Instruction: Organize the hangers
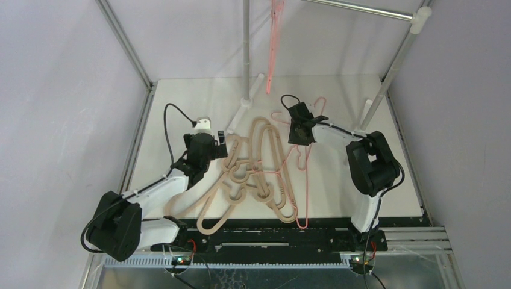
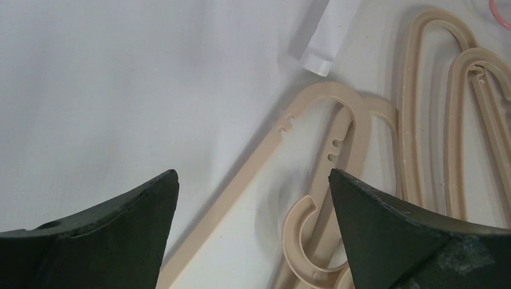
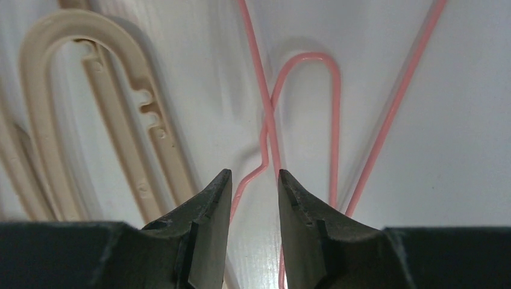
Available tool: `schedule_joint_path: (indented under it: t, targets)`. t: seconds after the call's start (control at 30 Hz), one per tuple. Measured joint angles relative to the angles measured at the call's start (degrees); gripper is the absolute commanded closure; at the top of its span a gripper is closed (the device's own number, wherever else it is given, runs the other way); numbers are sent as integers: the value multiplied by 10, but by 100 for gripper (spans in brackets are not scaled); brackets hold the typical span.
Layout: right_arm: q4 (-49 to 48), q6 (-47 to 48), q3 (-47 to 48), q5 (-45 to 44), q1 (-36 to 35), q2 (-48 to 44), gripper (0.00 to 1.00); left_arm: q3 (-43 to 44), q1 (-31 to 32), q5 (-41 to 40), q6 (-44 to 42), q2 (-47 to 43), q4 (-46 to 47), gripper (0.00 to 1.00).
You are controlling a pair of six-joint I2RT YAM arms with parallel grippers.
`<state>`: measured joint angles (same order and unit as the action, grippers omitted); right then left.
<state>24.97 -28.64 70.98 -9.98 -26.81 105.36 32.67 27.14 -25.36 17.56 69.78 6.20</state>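
The pink hanger's hook has to stay free to hang on the rack's bar, so the robot's right gripper needs to grab the straight wire [image 1: 299, 145] of the pink hanger between its fingers next.
Several beige hangers [image 1: 253, 171] lie tangled in the middle of the table. Thin pink wire hangers [image 1: 305, 180] lie to their right, and one pink hanger [image 1: 274, 42] hangs from the rack above. My left gripper [image 1: 221, 144] is wide open over the pile's left side; in the left wrist view [image 2: 253, 173] a beige arm [image 2: 238, 186] and a hook [image 2: 292, 241] lie below the gap. My right gripper [image 1: 299, 131] is low over the pink wires. Its jaws [image 3: 253, 174] stand slightly apart, a pink wire [image 3: 334, 120] running between them untouched. A beige loop [image 3: 36, 72] lies to the left.
The white table [image 1: 175, 108] is boxed in by pale walls. A metal rack stands at the back: an upright pole [image 1: 246, 48], a slanted pole [image 1: 398, 60], a top rail [image 1: 361, 9] and white feet [image 1: 244, 111]. One foot's end [image 2: 328, 36] shows near the left gripper.
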Motion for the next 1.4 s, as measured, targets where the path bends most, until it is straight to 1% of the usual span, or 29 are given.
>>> schedule_joint_path:
  t: [0.13, 0.37, 0.57, 0.6, 0.63, 0.67, 0.7, 0.83, 0.93, 1.0, 1.1, 1.17, 1.3, 1.4]
  targets:
    - [3, -2, -3, -5, 0, 12, 58, 0, 0, 0, 0, 1, 0, 0]
    - [0, -6, -36, -10, 1, 12, 58, 0, 0, 0, 0, 2, 1, 0]
    - [-25, -13, -50, -15, 7, 11, 66, 0, 0, 0, 0, 5, 1, 0]
    - [-31, -13, -51, -15, 8, 11, 71, 0, 0, 0, 0, 6, 1, 0]
    - [-31, -13, -51, -15, 9, 11, 80, 0, 0, 0, 0, 7, 1, 1]
    - [-35, -13, -52, -14, 9, 11, 98, 0, 0, 0, 0, 8, 1, 0]
    - [-36, -11, -53, -13, 9, 11, 100, 0, 0, 0, 0, 9, 1, 0]
    - [-53, -11, -61, -8, 9, 10, 100, 0, 0, 0, 0, 9, 1, 0]
    - [-79, -6, -85, -2, 9, -5, 100, 0, 0, 0, 0, 9, 1, 0]
    - [-87, -3, -112, 10, 7, -27, 100, 0, 0, 0, 0, 9, 1, 1]
    - [-90, 1, -152, 53, 7, -79, 100, 0, 0, 0, 0, 9, 1, 0]
    - [-90, 0, -174, 82, 8, -136, 100, 0, 0, 0, 0, 9, 1, 0]
    - [-94, -1, -184, 122, 23, -263, 100, 0, 0, 0, 0, 9, 1, 0]
    - [-104, 0, -184, 146, 60, -348, 100, 0, 0, 0, 0, 8, 1, 0]
